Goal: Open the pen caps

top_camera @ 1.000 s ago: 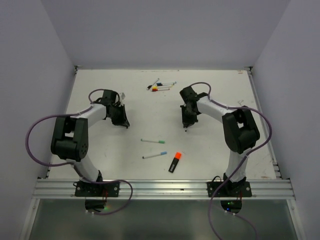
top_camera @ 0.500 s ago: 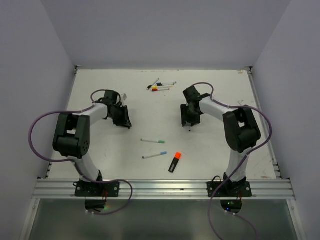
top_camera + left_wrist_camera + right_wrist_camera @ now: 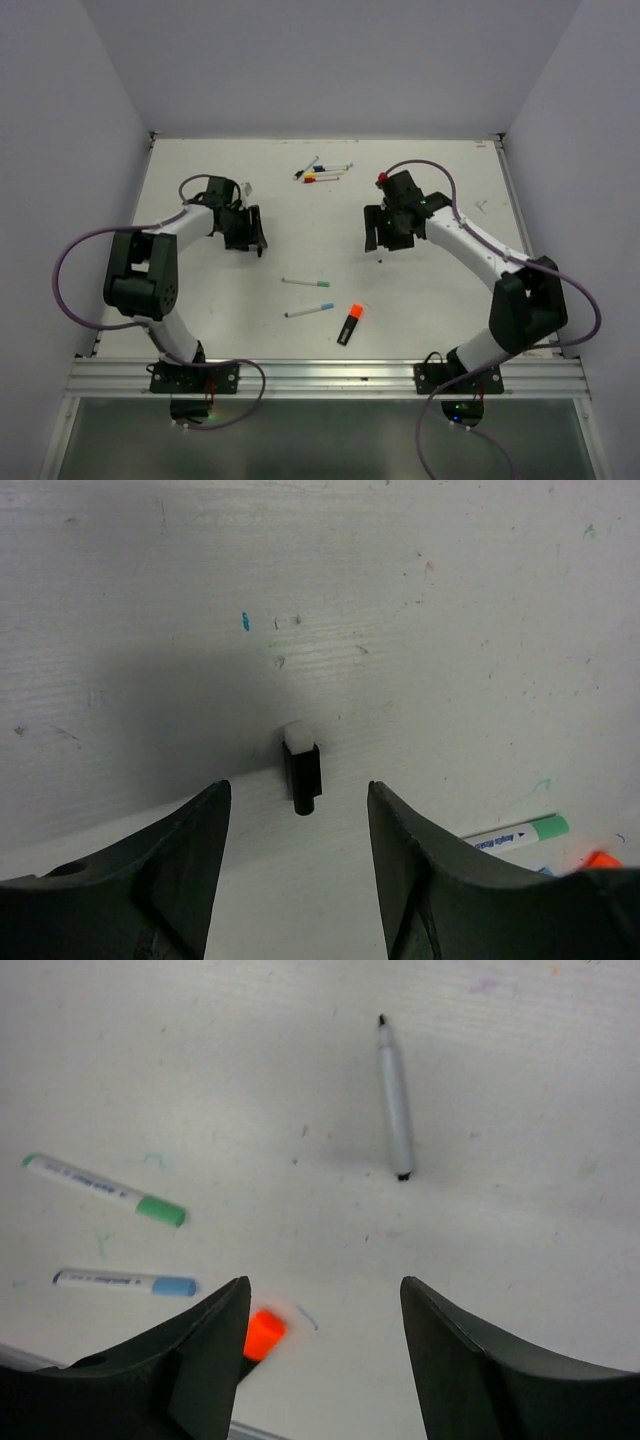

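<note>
The highlighter's orange cap should stay free for my left gripper to open, so my right gripper should grab the highlighter by its black body (image 3: 347,330) (image 3: 247,1367).
In the left wrist view a small black pen cap (image 3: 301,775) with a white piece at its far end lies on the table, between the tips of my open left gripper (image 3: 298,810) and free of both fingers. My right gripper (image 3: 324,1285) is open above the table with nothing in it. A thin grey pen (image 3: 397,1100) with a bare black tip lies just beyond it. Nearer the arms lie a green-capped pen (image 3: 307,282), a blue-capped pen (image 3: 308,311) and the black highlighter (image 3: 349,324) with its orange cap (image 3: 263,1332).
Several more capped pens (image 3: 322,172) lie bunched at the back of the white table (image 3: 200,300). Grey walls close in the table on three sides. My left gripper (image 3: 245,230) and right gripper (image 3: 385,228) hang about mid-table, either side of the middle.
Both grippers have opened. The black cap and the bare pen now lie loose on the table. The right arm's elbow has swung out to the right.
</note>
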Controlling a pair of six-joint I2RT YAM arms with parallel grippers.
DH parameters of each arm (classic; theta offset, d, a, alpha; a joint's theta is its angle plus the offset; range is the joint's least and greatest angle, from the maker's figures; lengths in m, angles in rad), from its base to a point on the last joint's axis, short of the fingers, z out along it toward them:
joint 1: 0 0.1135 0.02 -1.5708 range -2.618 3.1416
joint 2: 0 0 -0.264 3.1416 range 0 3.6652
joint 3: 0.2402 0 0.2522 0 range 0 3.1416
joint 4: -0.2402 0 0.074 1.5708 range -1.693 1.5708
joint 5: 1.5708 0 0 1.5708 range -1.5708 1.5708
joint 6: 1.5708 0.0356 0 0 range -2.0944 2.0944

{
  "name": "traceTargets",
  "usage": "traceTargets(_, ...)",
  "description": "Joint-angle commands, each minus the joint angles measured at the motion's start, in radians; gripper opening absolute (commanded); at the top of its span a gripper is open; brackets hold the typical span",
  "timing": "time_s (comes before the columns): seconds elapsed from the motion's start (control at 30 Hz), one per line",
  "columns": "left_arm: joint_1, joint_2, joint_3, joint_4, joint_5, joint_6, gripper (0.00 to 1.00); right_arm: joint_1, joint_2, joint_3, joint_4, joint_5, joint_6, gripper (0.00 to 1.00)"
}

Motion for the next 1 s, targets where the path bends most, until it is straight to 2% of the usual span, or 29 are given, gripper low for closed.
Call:
traceTargets(0.0, -0.003, -0.092, 0.001, -0.006, 0.010, -0.018, 0.60, 0.063, -0.133, -0.073, -0.113, -0.096, 0.010, 0.66)
traceTargets(0.1, -0.003, -0.155, -0.022, -0.009, 0.037, -0.042, 0.61, 0.139, -0.216, -0.191, -0.082, -0.192, 0.136, 0.67)
traceTargets(0.3, -0.012, -0.281, -0.072, -0.005, 0.073, -0.116, 0.61, 0.283, -0.310, -0.302, -0.027, -0.134, 0.360, 0.69)
traceTargets(0.53, -0.078, -0.331, -0.140, 0.017, 0.073, -0.142, 0.61, 0.389, -0.241, -0.354, 0.007, -0.055, 0.503, 0.69)
traceTargets(0.7, -0.101, -0.361, -0.160, 0.017, 0.070, -0.153, 0.61, 0.427, -0.189, -0.385, 0.096, -0.031, 0.593, 0.58)
traceTargets(0.97, -0.111, -0.434, -0.204, -0.003, 0.075, -0.137, 0.61, 0.478, -0.065, -0.349, 0.145, 0.023, 0.638, 0.56)
